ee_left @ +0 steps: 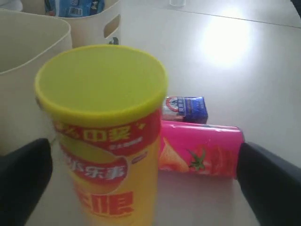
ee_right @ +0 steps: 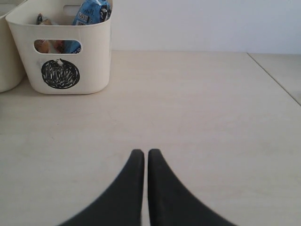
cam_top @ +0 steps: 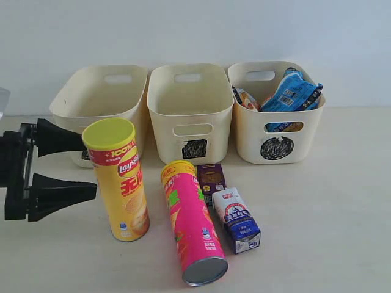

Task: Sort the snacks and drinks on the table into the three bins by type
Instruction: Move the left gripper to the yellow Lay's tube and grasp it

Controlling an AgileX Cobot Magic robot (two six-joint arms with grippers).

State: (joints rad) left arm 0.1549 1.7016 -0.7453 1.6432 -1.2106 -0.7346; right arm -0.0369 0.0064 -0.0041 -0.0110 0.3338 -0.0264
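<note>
My left gripper takes hold of the yellow Lay's tube by its upper body below the lid (cam_top: 116, 160) next, to sort it into a bin (cam_top: 98, 94).
The yellow Lay's tube (cam_top: 119, 177) stands upright on the table (cam_top: 330, 201). My left gripper (cam_top: 89, 165) is open just left of it, its fingers (ee_left: 21, 183) apart from the tube (ee_left: 103, 136). Beside it the pink tube (cam_top: 190, 223) lies flat, silver end toward the front. The dark purple carton (cam_top: 211, 180) and the blue-and-white carton (cam_top: 237, 218) lie right of it. The blue packet (cam_top: 296, 91) and orange-white packet (cam_top: 246, 97) sit in the circle bin (cam_top: 278, 131). My right gripper (ee_right: 146, 153) is shut and empty over bare table, outside the exterior view.
The square-marked middle bin (cam_top: 190, 104) and the left bin (cam_top: 101, 97) show nothing inside. The left bin's mark is hidden behind the yellow tube. A table edge (ee_right: 277, 80) runs at one side in the right wrist view.
</note>
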